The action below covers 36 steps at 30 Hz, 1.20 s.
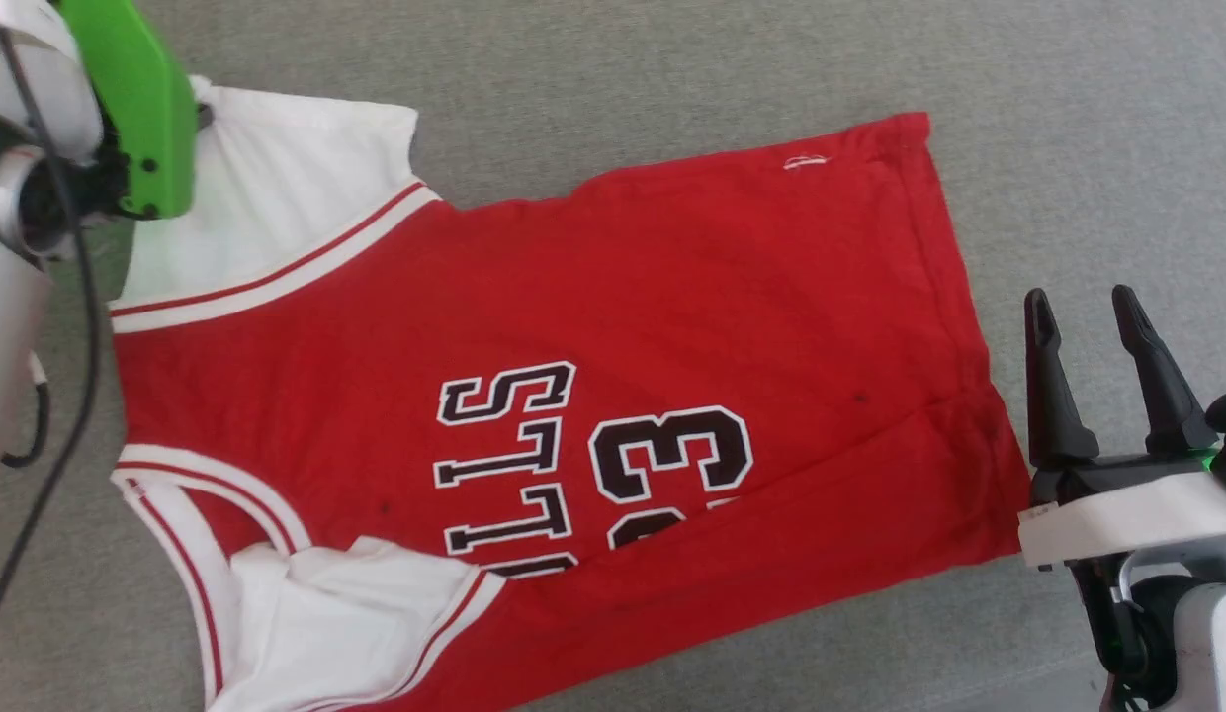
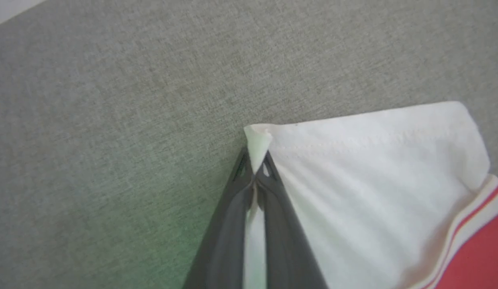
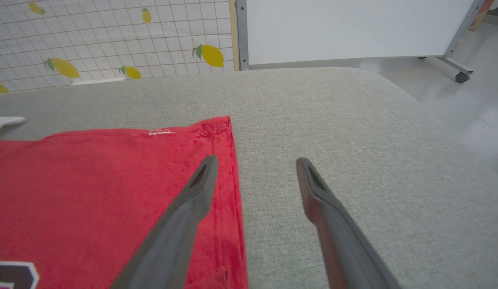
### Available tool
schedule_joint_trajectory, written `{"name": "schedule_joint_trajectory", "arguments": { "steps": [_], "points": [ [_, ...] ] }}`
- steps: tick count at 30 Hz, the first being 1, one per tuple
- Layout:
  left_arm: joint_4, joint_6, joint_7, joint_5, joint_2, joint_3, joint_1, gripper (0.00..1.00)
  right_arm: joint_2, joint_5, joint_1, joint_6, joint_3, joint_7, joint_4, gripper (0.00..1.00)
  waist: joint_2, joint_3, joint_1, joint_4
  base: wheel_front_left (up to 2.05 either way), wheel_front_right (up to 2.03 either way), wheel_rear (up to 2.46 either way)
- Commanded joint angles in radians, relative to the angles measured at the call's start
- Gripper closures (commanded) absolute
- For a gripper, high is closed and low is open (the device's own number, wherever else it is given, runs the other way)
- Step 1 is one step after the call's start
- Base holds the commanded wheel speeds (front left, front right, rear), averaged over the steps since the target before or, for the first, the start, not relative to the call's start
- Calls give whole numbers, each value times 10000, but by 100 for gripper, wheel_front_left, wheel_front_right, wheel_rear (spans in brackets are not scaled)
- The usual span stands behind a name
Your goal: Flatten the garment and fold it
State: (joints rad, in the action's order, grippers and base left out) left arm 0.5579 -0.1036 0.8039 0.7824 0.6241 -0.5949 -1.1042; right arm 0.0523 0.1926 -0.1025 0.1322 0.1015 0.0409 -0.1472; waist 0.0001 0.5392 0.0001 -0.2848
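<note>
I need to fold the garment (image 1: 613,326) lengthwise next, so I should grab the red jersey with my right gripper by its hem corner near the white stitching (image 1: 905,134).
The red jersey garment (image 1: 613,326) lies spread sideways on the grey padded surface, collar at the left and hem at the right. Its far white sleeve (image 2: 365,168) is pinched at the corner by my left gripper (image 2: 255,158), which is shut on the cloth. In the head view that gripper's fingers are hidden behind the arm's green housing (image 1: 143,109). The near white sleeve (image 1: 356,613) is folded over onto the body, and a red fold along the near side covers part of the black lettering (image 1: 514,465). My right gripper (image 1: 1083,307) stands open just beyond the hem (image 3: 233,168), holding nothing.
The grey surface (image 3: 353,132) curves down at its right edge to a pale floor. A wheeled white board (image 3: 353,28) and a lemon-patterned tiled wall (image 3: 112,36) stand behind it. A black cable (image 1: 84,326) hangs by my left arm.
</note>
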Motion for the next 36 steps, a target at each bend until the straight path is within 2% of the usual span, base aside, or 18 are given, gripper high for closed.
{"name": "schedule_joint_trajectory", "arguments": {
  "steps": [1, 4, 6, 11, 14, 16, 22, 28, 33, 35, 36],
  "points": [
    [102, -75, -428, -201, -100, -206, 272, 100, -19, -154, -206, -15, 24, -117, -32, 0, -1, -183, -1, 255, 0, 0, 0],
    [16, -159, -1537, -523, -253, -395, 310, 100, 176, -412, -293, -15, 108, -534, -146, 0, -1, -529, -1, 618, 0, 0, 0],
    [-72, -201, -2165, -625, -352, -516, 363, 100, 528, -441, -381, -15, 59, -1033, -202, 0, -1, -750, -1, 833, 0, 0, 0],
    [-606, -257, -3657, -802, -575, -1030, 659, 100, 2139, 206, -1065, -15, -319, -3466, -48, 0, -1, -1324, -1, 1562, 0, 0, 0],
    [-1238, -264, -4166, -674, -567, -1393, 888, 100, 3060, 876, -1815, -15, -617, -4570, 213, 0, -1, -1396, -1, 1953, 0, 0, 0],
    [-1839, -266, -4592, -668, -452, -1701, 1033, 100, 3900, 1170, -2325, -15, -990, -5396, 676, 0, -1, -1349, -1, 2285, 0, 0, 0],
    [-3153, -268, -5526, -704, -335, -2071, 1490, 100, 5289, 2202, -3673, -15, -1878, -7361, 2075, 0, -1, -1101, -1, 3111, 0, 0, 0],
    [-4189, -94, -5849, -780, -475, -2212, 1866, 100, 5910, 2558, -4709, -15, -2542, -8290, 3395, 0, -1, -920, -1, 3796, 0, 0, 0],
    [-4739, 22, -5938, -843, -659, -2403, 2090, 100, 5990, 2473, -5020, -15, -3096, -8336, 4280, 0, -1, -846, -1, 4161, 0, 0, 0],
    [-4861, 65, -5963, -842, -754, -2479, 2160, 100, 6030, 2549, -4914, -15, -3624, -8396, 4672, 0, -1, -826, -1, 4308, 0, 0, 0],
    [-4858, 80, -5988, -864, -758, -2490, 2169, 100, 6092, 2521, -4878, -15, -3806, -8392, 4744, 61, -1, -831, -1, 4327, 0, 0, 0]
  ]
}}
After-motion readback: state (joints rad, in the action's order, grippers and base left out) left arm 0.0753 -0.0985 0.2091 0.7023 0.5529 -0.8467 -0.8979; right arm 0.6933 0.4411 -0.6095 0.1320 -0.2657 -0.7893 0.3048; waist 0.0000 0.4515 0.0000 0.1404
